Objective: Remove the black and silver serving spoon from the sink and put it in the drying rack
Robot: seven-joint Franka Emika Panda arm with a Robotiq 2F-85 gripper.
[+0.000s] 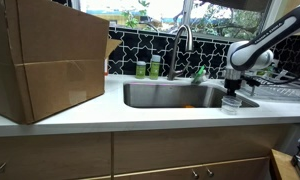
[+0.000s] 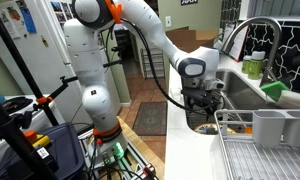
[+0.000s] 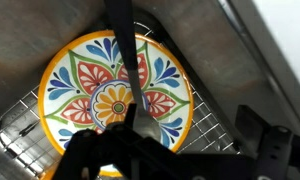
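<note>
The black and silver serving spoon (image 3: 127, 70) should next be grabbed by its silver lower end with my gripper, so its dark handle stays free to go into the drying rack.
In the wrist view the black and silver serving spoon (image 3: 127, 70) lies across a colourful flowered plate (image 3: 85, 85). Its dark handle runs from the top of the picture down toward my gripper (image 3: 195, 135). The gripper is open, with nothing between its fingers, and the spoon's lower end sits by the left finger. In both exterior views the gripper (image 1: 233, 90) (image 2: 200, 108) hangs low over the right end of the sink (image 1: 150, 95) (image 2: 242, 92). The wire drying rack (image 1: 282, 93) (image 2: 265, 150) stands just beside the sink. The basin wall hides the spoon in the first exterior view.
A wire grid (image 3: 190, 95) lines the sink floor under the plate. The tall curved faucet (image 1: 182, 40) rises behind the basin, with green bottles (image 1: 148, 68) next to it. A large cardboard box (image 1: 45, 60) fills the counter's left end. A clear cup (image 1: 230, 104) stands near the gripper.
</note>
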